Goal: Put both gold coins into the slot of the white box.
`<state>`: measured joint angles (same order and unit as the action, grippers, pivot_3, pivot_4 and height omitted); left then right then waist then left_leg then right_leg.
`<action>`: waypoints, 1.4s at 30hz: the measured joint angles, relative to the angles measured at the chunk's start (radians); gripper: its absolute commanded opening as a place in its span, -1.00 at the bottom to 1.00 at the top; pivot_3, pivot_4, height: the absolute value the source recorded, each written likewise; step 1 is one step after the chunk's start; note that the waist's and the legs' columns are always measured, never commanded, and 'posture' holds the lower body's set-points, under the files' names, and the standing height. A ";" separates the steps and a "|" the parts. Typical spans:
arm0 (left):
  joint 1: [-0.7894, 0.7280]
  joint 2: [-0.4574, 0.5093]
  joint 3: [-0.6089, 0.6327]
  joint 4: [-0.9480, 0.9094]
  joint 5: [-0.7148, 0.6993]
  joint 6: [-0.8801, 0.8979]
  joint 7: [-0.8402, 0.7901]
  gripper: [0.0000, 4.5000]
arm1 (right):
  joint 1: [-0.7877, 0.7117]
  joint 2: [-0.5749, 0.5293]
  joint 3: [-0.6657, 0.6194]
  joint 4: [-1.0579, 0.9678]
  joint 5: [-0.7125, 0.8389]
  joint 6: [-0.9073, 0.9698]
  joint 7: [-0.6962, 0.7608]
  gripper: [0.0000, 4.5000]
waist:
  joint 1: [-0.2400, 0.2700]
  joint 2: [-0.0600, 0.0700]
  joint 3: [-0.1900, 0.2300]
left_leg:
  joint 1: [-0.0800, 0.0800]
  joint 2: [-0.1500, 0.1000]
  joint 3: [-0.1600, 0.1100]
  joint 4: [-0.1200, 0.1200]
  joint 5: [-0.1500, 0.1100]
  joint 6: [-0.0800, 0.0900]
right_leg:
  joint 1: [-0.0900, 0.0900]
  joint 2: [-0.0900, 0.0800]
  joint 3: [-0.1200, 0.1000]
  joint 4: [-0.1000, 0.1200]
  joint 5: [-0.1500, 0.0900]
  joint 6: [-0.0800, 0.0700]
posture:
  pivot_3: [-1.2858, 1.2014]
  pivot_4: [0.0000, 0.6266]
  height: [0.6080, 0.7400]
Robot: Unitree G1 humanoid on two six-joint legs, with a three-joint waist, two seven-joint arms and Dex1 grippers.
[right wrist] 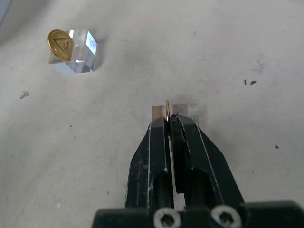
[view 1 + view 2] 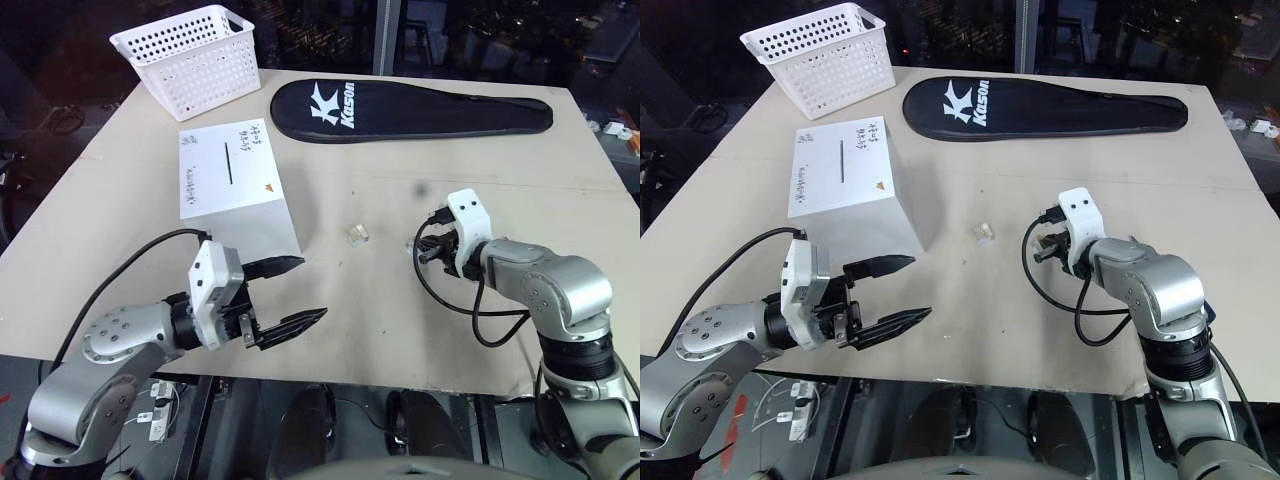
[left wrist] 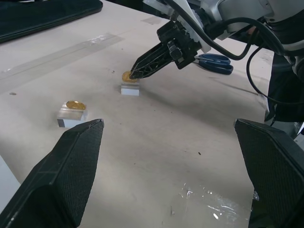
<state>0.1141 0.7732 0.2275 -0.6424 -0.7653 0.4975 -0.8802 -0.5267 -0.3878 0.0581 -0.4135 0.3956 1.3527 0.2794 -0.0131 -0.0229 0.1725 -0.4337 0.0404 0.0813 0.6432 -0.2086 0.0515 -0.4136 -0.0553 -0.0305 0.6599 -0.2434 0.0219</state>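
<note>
The right gripper should next lift the gold coin (image 3: 125, 75) off its clear block, so that the coins get into the slot of the white box.
One gold coin (image 1: 167, 107) stands on edge over a small clear cube (image 1: 187, 110), and my right gripper (image 1: 171, 121) is shut on it. In the left wrist view the right gripper (image 3: 135, 74) pinches that coin (image 3: 126, 76) from the side. The other gold coin (image 1: 60, 43) rests on a second clear cube (image 1: 80, 51) nearby, free. The white box (image 2: 240, 215) lies at the left of the table, with its dark slot (image 2: 229, 163) on the top face. My left gripper (image 2: 310, 290) hangs open and empty beside the box's near corner.
A white perforated basket (image 2: 195, 60) stands at the back left, and a black racket bag (image 2: 400, 108) lies along the back. Blue scissors (image 3: 213, 64) lie behind my right gripper. The table's front edge (image 2: 400, 385) runs just below both arms.
</note>
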 measured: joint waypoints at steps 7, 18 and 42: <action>-0.158 -0.020 0.020 0.030 -0.185 0.122 0.096 0.76 | 0.025 -0.095 -0.101 -0.155 0.201 -0.075 0.246 -1.00 | 0.004 0.000 0.001 | 0.000 0.000 -0.001 0.000 0.000 0.000 | 0.001 0.001 0.000 0.000 0.000 0.003 | 0.03 -0.52 1.00; -0.284 -0.046 -0.042 0.055 -0.279 0.218 0.121 -0.04 | -0.047 -0.055 -0.123 -0.201 0.438 -0.070 0.312 -1.00 | 0.001 0.000 0.000 | 0.000 0.000 -0.001 0.001 0.000 0.000 | 0.001 0.001 0.000 0.001 0.001 0.002 | 0.03 -0.52 1.00; -0.287 -0.047 -0.079 0.064 -0.250 0.222 0.067 -0.39 | -0.047 -0.087 -0.114 -0.196 0.672 -0.126 0.284 -1.00 | 0.001 0.000 0.000 | 0.000 0.000 -0.001 0.001 0.000 0.000 | 0.001 0.001 0.001 0.001 0.001 0.002 | 0.03 -0.52 1.00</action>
<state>-0.1727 0.7264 0.1487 -0.5780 -1.0150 0.7192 -0.8129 -0.5740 -0.4744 -0.0556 -0.6096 1.0678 1.2267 0.5635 -0.0119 -0.0232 0.1730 -0.4334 0.0401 0.0803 0.6438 -0.2085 0.0517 -0.4128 -0.0544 -0.0297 0.6607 -0.2425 0.0234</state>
